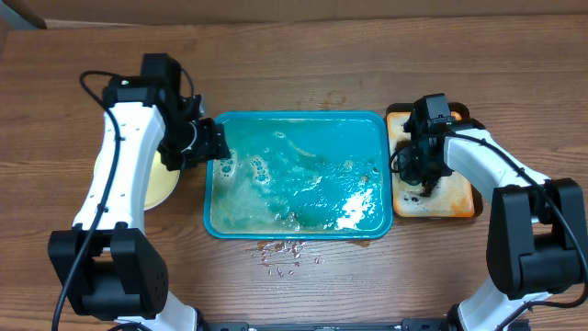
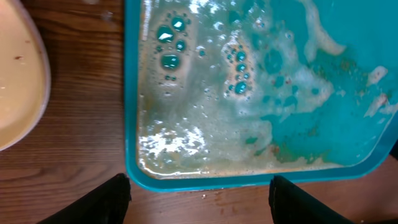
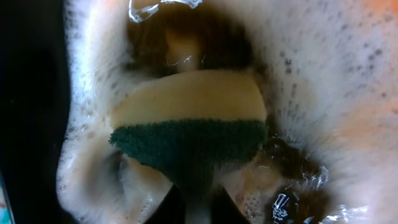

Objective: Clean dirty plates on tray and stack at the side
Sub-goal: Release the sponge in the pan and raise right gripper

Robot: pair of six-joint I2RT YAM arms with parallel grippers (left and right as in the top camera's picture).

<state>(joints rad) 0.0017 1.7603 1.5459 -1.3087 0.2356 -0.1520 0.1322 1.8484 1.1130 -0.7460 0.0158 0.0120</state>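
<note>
The yellow sponge's lower edge (image 3: 191, 87) sits in the foam inside the black pan's rim, so it is time for my right gripper to let go.
The teal tray (image 1: 213, 221) lies mid-table holding only foamy water; its near corner also shows in the left wrist view (image 2: 134, 162). One pale yellow-green plate (image 1: 163, 188) rests on the table left of the tray, partly under my left arm, and its rim with a small brown speck shows too (image 2: 22, 87). My left gripper (image 1: 213, 145) hovers at the tray's left edge, open and empty (image 2: 199, 202). My right gripper (image 1: 425, 184) is down over the black pan, shut (image 3: 199, 205) on a yellow sponge with a green scouring face (image 3: 186, 118).
The smaller black pan (image 1: 462, 200) stands right of the teal tray, covered inside in orange-stained foam (image 3: 329, 93). Water drops (image 1: 285, 253) lie on the wood in front of the teal tray.
</note>
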